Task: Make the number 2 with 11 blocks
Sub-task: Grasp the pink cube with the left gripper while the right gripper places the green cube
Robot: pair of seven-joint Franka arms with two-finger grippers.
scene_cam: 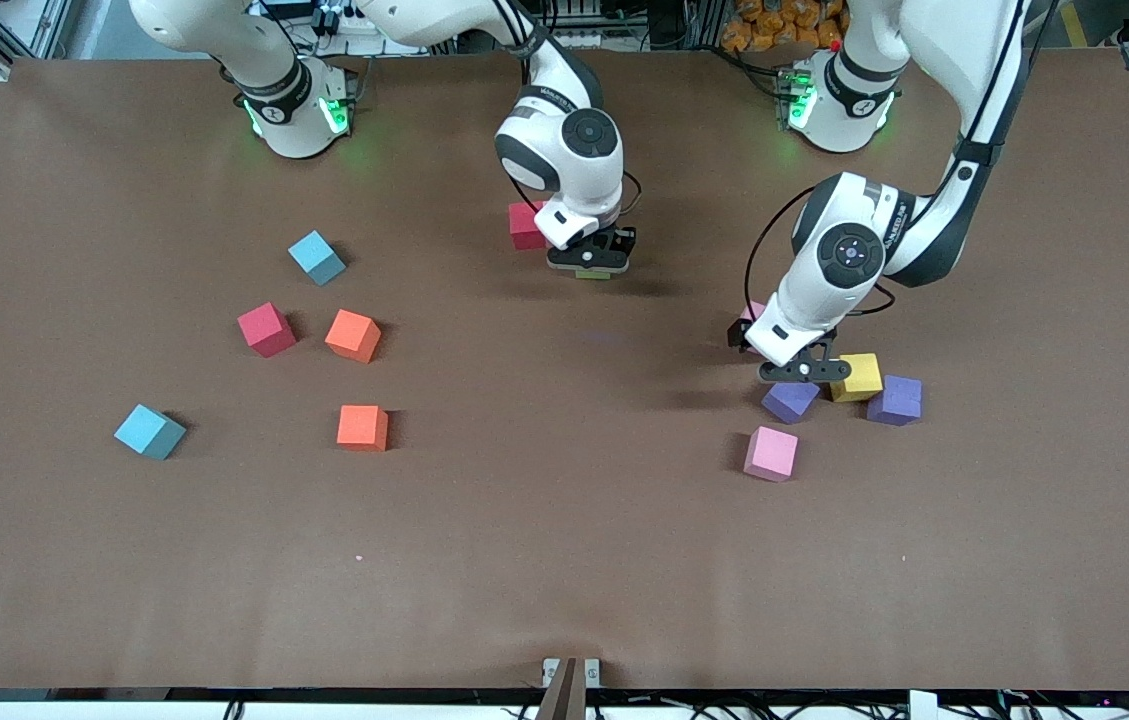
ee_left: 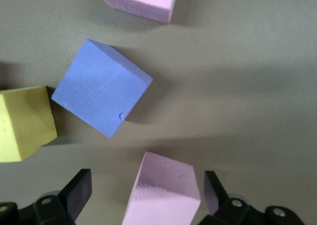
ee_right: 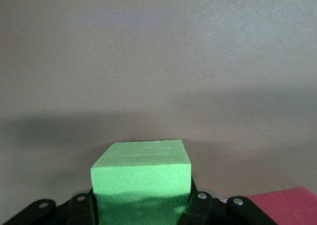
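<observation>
My left gripper needs to go about 5 cm back toward my base and about 3 cm lower first and then close on the pink block. Its fingers are above the block's top, so they would miss if they closed now.
My right gripper [scene_cam: 592, 266] [ee_right: 141, 205] is shut on a green block [scene_cam: 592, 272] [ee_right: 141, 178], low over the table's middle beside a red block [scene_cam: 525, 225] [ee_right: 282, 207]. My left gripper [scene_cam: 756, 335] [ee_left: 146, 193] stands open, higher than the top of a pink block [scene_cam: 750, 312] [ee_left: 163, 195] and not yet astride it. Close by lie a purple block [scene_cam: 790, 400] [ee_left: 101, 88], a yellow block [scene_cam: 857, 378] [ee_left: 25, 123], another purple block [scene_cam: 896, 401] and another pink block [scene_cam: 771, 453] [ee_left: 138, 2]. No number 2 shows; the blocks lie scattered.
Toward the right arm's end lie a red block [scene_cam: 266, 329], two orange blocks [scene_cam: 353, 335] [scene_cam: 362, 427] and two light-blue cubes [scene_cam: 316, 257] [scene_cam: 150, 431]. A small bracket [scene_cam: 571, 672] sits at the table's front edge.
</observation>
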